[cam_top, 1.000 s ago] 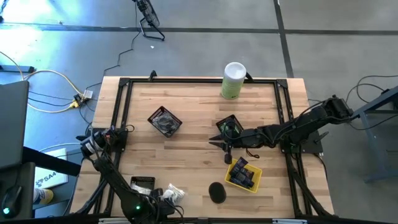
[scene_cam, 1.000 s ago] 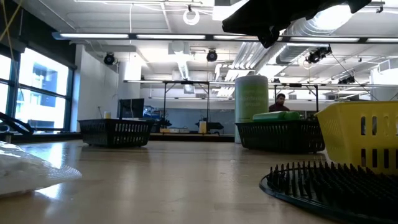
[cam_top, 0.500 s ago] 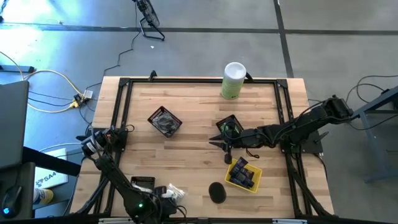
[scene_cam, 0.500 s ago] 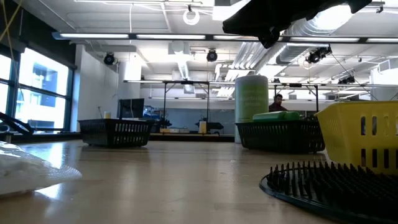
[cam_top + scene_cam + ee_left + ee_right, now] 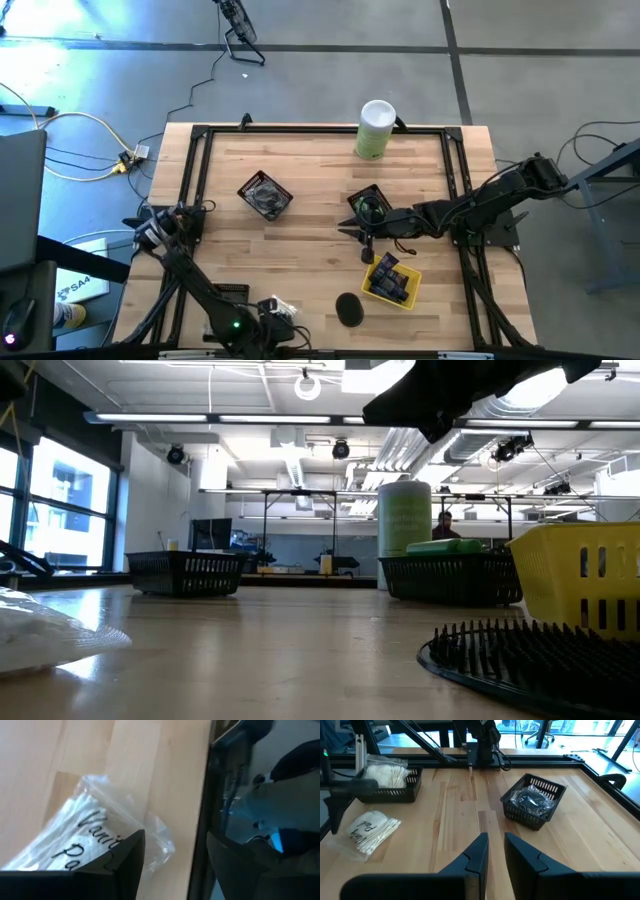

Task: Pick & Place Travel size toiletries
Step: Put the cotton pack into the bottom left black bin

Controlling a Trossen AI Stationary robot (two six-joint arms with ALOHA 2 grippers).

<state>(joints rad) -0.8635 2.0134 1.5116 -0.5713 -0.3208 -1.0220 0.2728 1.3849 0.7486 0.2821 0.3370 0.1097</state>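
My left gripper picks up the packet of cotton swabs by its crinkled plastic end (image 5: 159,837) next, to place it.
A clear packet of white cotton swabs (image 5: 85,832) lies flat on the wood near the table's near edge (image 5: 283,305), also seen in the right wrist view (image 5: 370,831). My left gripper (image 5: 175,850) stands open right over the packet's end (image 5: 268,312), with one finger above the plastic. My right gripper (image 5: 495,842) hangs mid-table (image 5: 366,240) between the baskets. Its fingers are a narrow gap apart, with nothing between them. A flat black disc (image 5: 348,308) lies loose near the near edge. My left gripper is open over the packet's crinkled end (image 5: 150,827). One finger (image 5: 120,862) covers part of the plastic. I cannot tell whether it touches the packet. The packet lies flat on the table.
A black basket with white packets (image 5: 228,295) stands beside the left arm. Farther off are a black basket of dark items (image 5: 265,195), one with green bottles (image 5: 370,205), a yellow basket of navy tubes (image 5: 392,280), and a tall white-and-green canister (image 5: 375,128). A black frame rail (image 5: 215,795) borders the table.
My left arm has shifted a little toward the table's right edge along the near edge. The swab packet stays flat on the wood in the same place. My right arm keeps its place.
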